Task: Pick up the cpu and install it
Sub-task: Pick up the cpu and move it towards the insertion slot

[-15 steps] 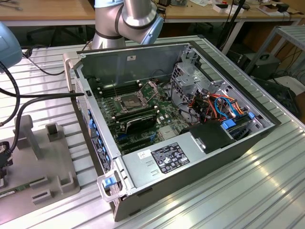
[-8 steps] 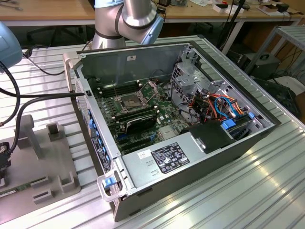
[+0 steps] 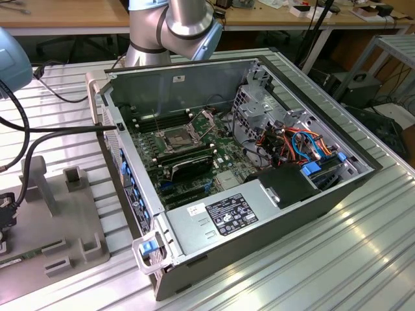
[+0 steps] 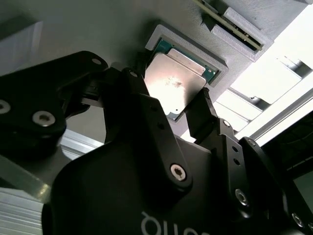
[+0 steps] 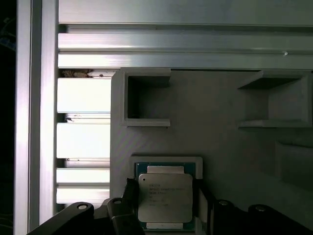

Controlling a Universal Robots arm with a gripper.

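Observation:
Next, my gripper grabs the cpu by its opposite side edges, where the fingers fit. The holder's raised rim hugs the cpu's end and corners.
The cpu, a small square chip with a silvery lid on a green edge, lies flat in a shallow recess of a grey holder block. My gripper hangs right over it, open, with one black finger close to each of two opposite edges. In the second wrist view the cpu shines between the same two fingers of the gripper. In the exterior view the holder block lies at the left, and the metal-framed socket sits on the board inside the open computer case.
The arm's base stands behind the case, and black cables run across to the exterior view's left. The holder block carries raised posts and slots. Memory sticks, a drive cage and coloured wires crowd the case. A ribbed aluminium table lies underneath.

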